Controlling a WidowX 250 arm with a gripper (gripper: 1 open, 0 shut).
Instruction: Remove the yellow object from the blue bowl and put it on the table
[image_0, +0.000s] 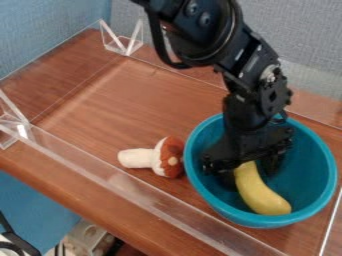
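I should close my gripper on the banana now: my fingers reach down inside the blue bowl (315, 190), around the upper end of the banana, so they would hold it.
The yellow object (262, 193), a small curved banana, lies inside the blue bowl (315, 190) at the right of the table (120, 100). My gripper (245, 156) points down into the bowl and stands open, its fingers spread on either side of the banana's upper end. I cannot tell whether the fingertips touch the banana. The black arm rises behind it toward the top of the view.
A cream mushroom-shaped toy with a reddish part (154, 157) lies on the wood just left of the bowl. Low clear acrylic walls (80, 165) edge the tabletop, with a clear bracket (123, 38) at the far corner.
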